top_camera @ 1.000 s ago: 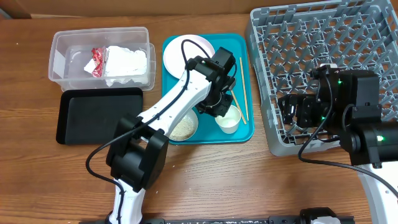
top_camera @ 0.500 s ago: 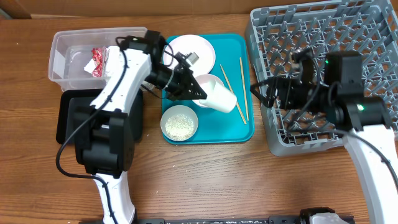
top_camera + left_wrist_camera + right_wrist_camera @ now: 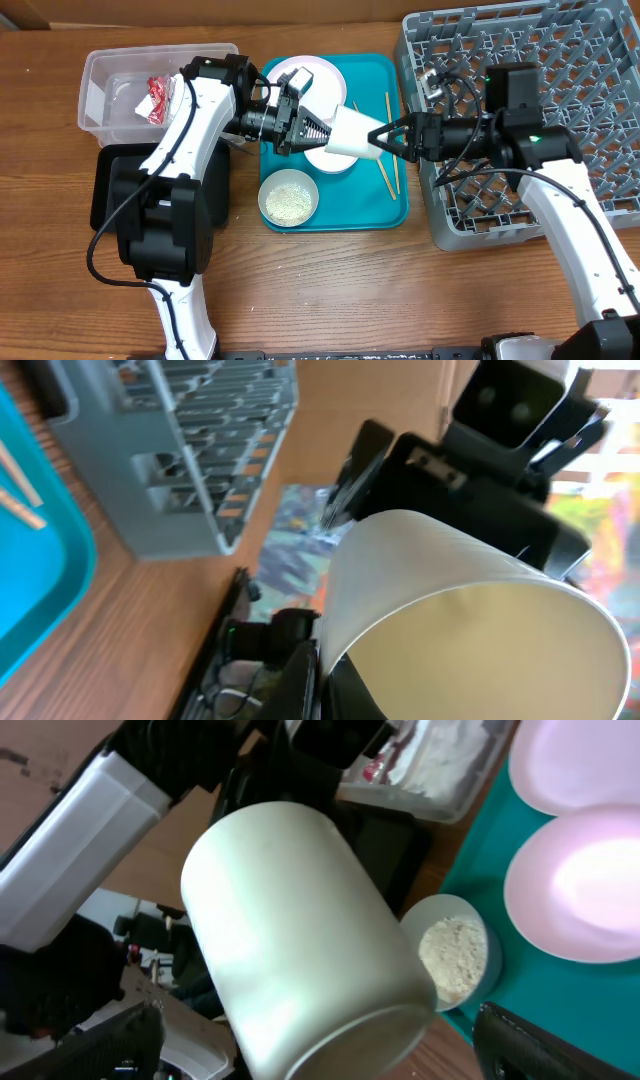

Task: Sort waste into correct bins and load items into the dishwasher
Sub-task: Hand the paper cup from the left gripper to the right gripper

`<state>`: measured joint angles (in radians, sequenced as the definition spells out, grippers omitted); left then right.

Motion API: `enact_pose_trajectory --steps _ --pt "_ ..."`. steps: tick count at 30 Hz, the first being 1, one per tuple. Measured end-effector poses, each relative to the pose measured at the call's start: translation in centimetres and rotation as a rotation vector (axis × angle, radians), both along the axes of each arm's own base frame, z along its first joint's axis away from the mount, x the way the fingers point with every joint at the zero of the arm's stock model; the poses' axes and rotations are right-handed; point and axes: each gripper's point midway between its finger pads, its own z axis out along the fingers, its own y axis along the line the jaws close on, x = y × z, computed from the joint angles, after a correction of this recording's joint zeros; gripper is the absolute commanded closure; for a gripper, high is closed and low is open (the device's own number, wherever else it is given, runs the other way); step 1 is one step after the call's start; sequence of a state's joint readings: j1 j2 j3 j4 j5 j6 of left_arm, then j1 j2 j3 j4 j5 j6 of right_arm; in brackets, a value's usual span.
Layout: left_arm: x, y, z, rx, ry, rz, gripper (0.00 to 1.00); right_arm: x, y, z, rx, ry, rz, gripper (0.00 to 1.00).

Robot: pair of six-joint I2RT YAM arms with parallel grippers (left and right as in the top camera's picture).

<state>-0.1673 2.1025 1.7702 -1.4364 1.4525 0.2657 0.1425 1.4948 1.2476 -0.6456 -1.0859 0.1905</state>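
Note:
My right gripper grabs the small white cup by its base (image 3: pixel 374 138) next, so the cup's rim stays free for loading it opening down into the dish rack (image 3: pixel 540 60).
My left gripper (image 3: pixel 312 130) is shut on the rim of the small white cup (image 3: pixel 352 134), one finger inside and one outside. It holds the cup on its side above the teal tray (image 3: pixel 385 70). My right gripper (image 3: pixel 390 135) is open, its fingers on either side of the cup's base (image 3: pixel 300 930). Below lie a white bowl (image 3: pixel 328 160), the white plate (image 3: pixel 300 72), a bowl of rice (image 3: pixel 289 198) and two chopsticks (image 3: pixel 390 160). The clear tub (image 3: pixel 105 85) holds napkins and the red wrapper (image 3: pixel 158 96). The grey dish rack (image 3: pixel 540 60) is on the right.
The black tray (image 3: pixel 112 185) lies in front of the clear tub, partly under my left arm. My right arm reaches from over the rack's left wall across the tray. The rack (image 3: pixel 190 440) also shows in the left wrist view.
My left gripper has lifted the cup off the tray and turned it sideways toward the right. My right arm has swung left from the rack, and its open fingers now flank the cup's base.

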Motion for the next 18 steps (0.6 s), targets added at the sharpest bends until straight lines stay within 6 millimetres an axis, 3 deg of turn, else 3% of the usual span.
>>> enact_pose_trajectory --steps 7,18 --pt "0.2 -0.1 1.2 -0.069 0.011 0.014 0.96 -0.2 1.2 0.8 0.022 -0.057 0.041 0.01" --pt "0.3 -0.1 1.9 -0.105 0.027 0.025 0.96 0.3 2.5 2.3 0.048 -0.167 0.070 0.14"
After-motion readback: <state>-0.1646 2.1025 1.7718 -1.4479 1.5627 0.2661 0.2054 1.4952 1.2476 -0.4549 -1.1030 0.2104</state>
